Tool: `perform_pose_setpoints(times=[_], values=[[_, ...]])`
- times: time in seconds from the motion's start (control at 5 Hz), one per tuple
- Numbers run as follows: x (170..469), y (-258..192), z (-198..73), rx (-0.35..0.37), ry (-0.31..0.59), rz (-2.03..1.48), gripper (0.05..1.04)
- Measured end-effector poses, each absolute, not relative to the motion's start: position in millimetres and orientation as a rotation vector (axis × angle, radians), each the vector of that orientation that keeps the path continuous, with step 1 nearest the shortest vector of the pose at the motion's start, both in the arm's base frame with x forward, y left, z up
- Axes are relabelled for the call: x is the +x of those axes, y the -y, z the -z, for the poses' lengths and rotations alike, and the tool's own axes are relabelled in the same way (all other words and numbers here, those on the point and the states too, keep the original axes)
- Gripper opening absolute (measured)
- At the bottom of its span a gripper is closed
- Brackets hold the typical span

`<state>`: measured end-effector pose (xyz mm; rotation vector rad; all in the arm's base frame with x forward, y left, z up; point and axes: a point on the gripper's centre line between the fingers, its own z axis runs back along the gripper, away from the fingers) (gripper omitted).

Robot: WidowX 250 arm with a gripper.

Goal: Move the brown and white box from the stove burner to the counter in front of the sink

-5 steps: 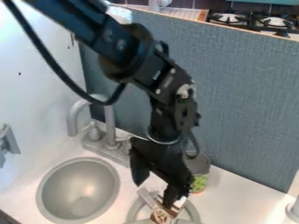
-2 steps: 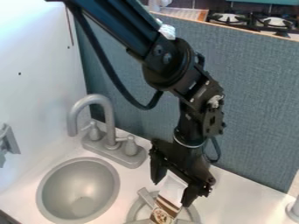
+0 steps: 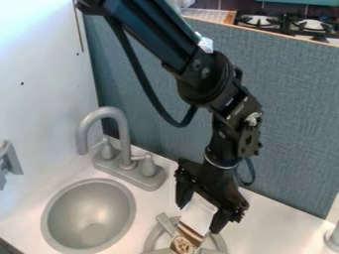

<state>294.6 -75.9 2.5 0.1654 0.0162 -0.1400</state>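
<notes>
The box (image 3: 197, 219) needs to move over to the grey sink. My gripper should grab it by its white upper part next.
The black gripper (image 3: 198, 218) hangs low at the bottom centre, open, its two fingers spread wide. In the image, the white upper part of a small white and brown box (image 3: 197, 219) shows between the fingers; whether they touch it cannot be told. The box slants over a round grey ring-shaped fixture (image 3: 152, 241), its brown patterned end toward the bottom edge.
A grey round sink (image 3: 89, 216) sits at the left, with a grey faucet (image 3: 120, 144) behind it. A blue-grey panel (image 3: 298, 124) stands behind the counter. A light cylindrical object (image 3: 332, 238) is at the right edge.
The arm and gripper have shifted right, uncovering the faucet's right handle and more of the box. The green-patterned can seen beside the gripper earlier is now hidden behind it.
</notes>
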Motion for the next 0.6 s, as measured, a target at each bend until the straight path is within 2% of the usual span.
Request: perform_pose_setpoints(times=[0.4,0.6], values=[[299.8,80.0,16.5,0.156,-0.060,0.139,1.001],[303.7,78.5,26.5,0.177,-0.080,0.123,0.960]])
